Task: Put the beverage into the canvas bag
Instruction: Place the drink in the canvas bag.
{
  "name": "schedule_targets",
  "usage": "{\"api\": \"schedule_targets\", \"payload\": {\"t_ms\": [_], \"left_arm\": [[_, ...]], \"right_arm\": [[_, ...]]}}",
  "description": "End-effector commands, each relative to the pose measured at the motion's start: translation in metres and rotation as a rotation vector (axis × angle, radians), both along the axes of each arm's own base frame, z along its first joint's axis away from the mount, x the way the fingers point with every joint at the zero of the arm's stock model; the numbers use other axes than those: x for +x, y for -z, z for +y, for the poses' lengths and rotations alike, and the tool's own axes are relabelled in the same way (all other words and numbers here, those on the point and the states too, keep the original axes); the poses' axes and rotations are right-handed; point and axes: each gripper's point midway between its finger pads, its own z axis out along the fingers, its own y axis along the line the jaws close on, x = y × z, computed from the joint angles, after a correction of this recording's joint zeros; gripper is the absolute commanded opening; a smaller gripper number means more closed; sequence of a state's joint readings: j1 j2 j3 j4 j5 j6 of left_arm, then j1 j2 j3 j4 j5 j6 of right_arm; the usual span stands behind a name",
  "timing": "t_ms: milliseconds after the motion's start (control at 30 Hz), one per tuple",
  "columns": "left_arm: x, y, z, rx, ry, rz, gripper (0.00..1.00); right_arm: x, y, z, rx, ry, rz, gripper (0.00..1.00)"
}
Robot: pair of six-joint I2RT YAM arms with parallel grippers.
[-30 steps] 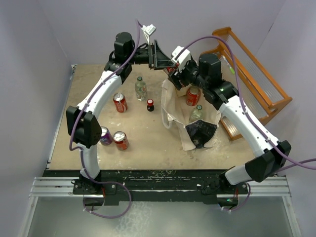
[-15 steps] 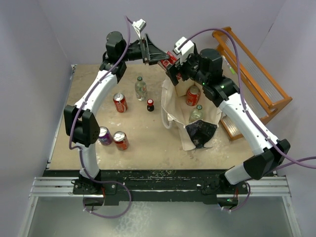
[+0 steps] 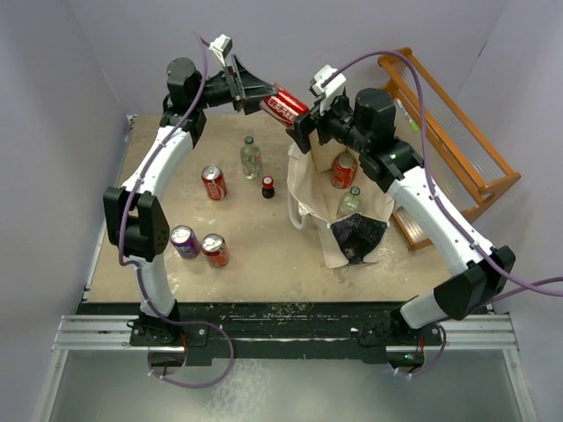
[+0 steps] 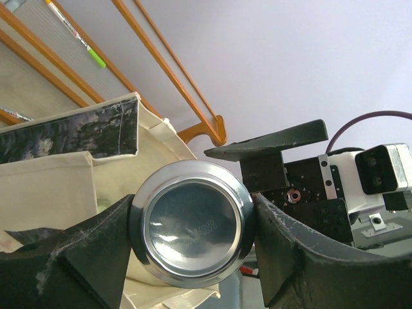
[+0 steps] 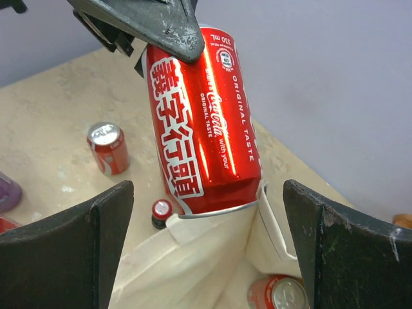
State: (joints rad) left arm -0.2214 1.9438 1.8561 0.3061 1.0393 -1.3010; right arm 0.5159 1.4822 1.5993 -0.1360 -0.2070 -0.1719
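Observation:
My right gripper should next grab the red cola can [image 3: 284, 106] by its end over the bag's rim. Then the can's clamped end is free to go in first.
My left gripper [image 3: 266, 97] is shut on a red cola can [image 3: 284, 106] and holds it tilted in the air, above the far left rim of the cream canvas bag [image 3: 308, 189]. In the left wrist view the can's silver base [image 4: 192, 230] sits clamped between both fingers, with the bag [image 4: 58, 187] below. My right gripper [image 3: 303, 132] is open and empty, just right of the can over the bag's mouth. In the right wrist view the can [image 5: 203, 122] hangs over the bag's rim [image 5: 193, 264]. Inside the bag lie a red can [image 3: 344, 170] and a clear bottle [image 3: 352, 200].
On the table left of the bag stand a clear bottle [image 3: 251, 156], a red can [image 3: 214, 182], a small dark red-capped bottle [image 3: 268, 186], a purple can [image 3: 186, 241] and another red can [image 3: 215, 250]. An orange wooden rack [image 3: 449, 132] stands right of the bag.
My left arm has swung left and back, drawing the red can out from beside the right gripper. The can now shows tilted in the open. The right arm has barely moved.

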Motion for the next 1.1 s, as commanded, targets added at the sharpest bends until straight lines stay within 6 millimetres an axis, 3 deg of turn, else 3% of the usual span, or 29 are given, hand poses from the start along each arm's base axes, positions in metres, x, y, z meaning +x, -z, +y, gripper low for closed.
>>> {"api": "schedule_targets", "payload": {"t_ms": [0, 400, 800, 900, 1067], "left_arm": [[-0.039, -0.079, 0.021, -0.083, -0.029, -0.189, 0.00], [-0.048, -0.087, 0.025, -0.083, -0.030, -0.212, 0.00], [-0.049, -0.084, 0.025, -0.076, -0.034, -0.193, 0.00], [-0.049, -0.084, 0.025, -0.074, -0.035, -0.190, 0.00], [-0.047, -0.077, 0.026, -0.065, -0.045, -0.166, 0.00]], "right_arm": [[-0.001, -0.033, 0.018, 0.130, -0.074, -0.061, 0.98], [0.010, -0.030, 0.029, 0.157, -0.095, -0.084, 0.98], [0.003, -0.039, 0.028, 0.161, -0.112, -0.101, 0.87], [0.001, -0.039, 0.028, 0.161, -0.118, -0.097, 0.80], [-0.003, -0.046, 0.026, 0.164, -0.120, -0.110, 0.53]]}}
